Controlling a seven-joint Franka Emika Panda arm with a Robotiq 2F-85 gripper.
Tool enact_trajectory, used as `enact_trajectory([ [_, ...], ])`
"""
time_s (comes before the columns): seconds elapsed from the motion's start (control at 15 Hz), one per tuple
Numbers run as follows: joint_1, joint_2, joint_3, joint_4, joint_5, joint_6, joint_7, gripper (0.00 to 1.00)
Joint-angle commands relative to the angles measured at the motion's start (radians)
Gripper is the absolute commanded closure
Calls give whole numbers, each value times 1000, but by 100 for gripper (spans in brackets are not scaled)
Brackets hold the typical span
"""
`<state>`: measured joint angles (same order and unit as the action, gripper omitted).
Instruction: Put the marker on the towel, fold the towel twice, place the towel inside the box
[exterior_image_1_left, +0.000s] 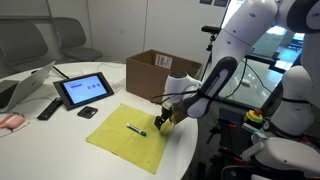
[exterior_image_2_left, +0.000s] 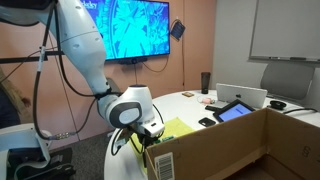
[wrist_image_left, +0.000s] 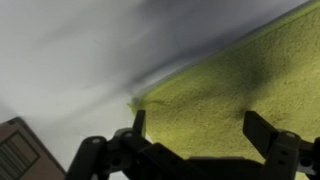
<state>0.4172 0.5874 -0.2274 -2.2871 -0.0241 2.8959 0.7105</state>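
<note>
I will next grip the yellow towel (exterior_image_1_left: 125, 138) with my gripper by its corner nearest the cardboard box. Then I can pull that corner over the marker to fold the towel.
A yellow towel (exterior_image_1_left: 125, 138) lies flat on the white round table. A green marker (exterior_image_1_left: 136, 129) rests on it near the middle. My gripper (exterior_image_1_left: 163, 118) hangs low over the towel's corner nearest the cardboard box (exterior_image_1_left: 152, 70). In the wrist view the towel (wrist_image_left: 240, 80) fills the right side and its corner (wrist_image_left: 137, 98) sits by one finger. The gripper (wrist_image_left: 195, 125) is open, its fingers apart over the cloth with nothing between them. In an exterior view the towel (exterior_image_2_left: 176, 128) shows behind the box (exterior_image_2_left: 230, 150).
A tablet (exterior_image_1_left: 84, 90), a remote (exterior_image_1_left: 48, 108), a small black object (exterior_image_1_left: 88, 112) and a pink item (exterior_image_1_left: 10, 121) lie on the table beyond the towel. A laptop (exterior_image_2_left: 240, 97) stands at the far side. The table edge is close to the towel.
</note>
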Motion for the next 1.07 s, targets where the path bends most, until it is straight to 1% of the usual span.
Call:
enact_trajectory([
  [0.0,35,-7,-53,-28,-8,51,31,0],
  [0.07,32,-9,-56,-31,-8,55,22,0],
  [0.2,-5,-11,-28,-36,4,78,-18,0],
  [0.4,-68,10,39,-30,31,113,-74,0],
  [0.73,-202,68,181,-3,99,131,-195,0],
  [0.87,-248,79,224,5,136,132,-252,0],
  [1.0,-272,79,245,9,160,118,-293,0],
])
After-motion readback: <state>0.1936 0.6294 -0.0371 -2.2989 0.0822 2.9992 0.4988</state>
